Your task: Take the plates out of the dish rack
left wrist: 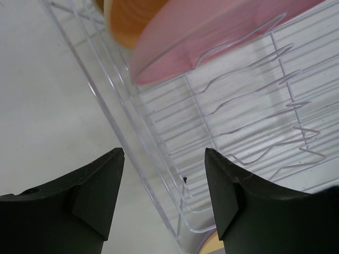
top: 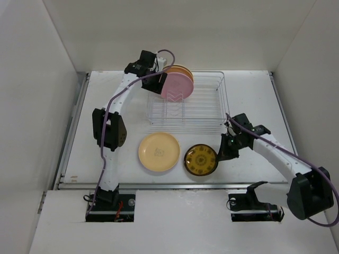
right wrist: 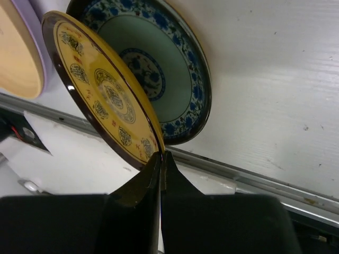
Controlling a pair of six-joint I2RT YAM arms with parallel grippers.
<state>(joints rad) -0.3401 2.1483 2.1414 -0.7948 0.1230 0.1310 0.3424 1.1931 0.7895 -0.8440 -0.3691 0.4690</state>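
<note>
The pink plate would stay standing in the rack if my left gripper lifted now; its open fingers are over the wire edge, short of the plate's rim.
The wire dish rack stands at the back middle. A pink plate stands upright at its left end with a yellow plate behind it. My left gripper is open and empty over the rack's left edge, just short of the pink plate and the yellow plate. My right gripper is shut on the rim of the brown-and-yellow plate. It holds that plate tilted over the blue patterned plate, which lies flat on the table.
A cream plate lies flat in front of the rack, on a lavender plate whose rim shows in the right wrist view. The table's metal front edge runs just beside the blue plate. White walls enclose the table.
</note>
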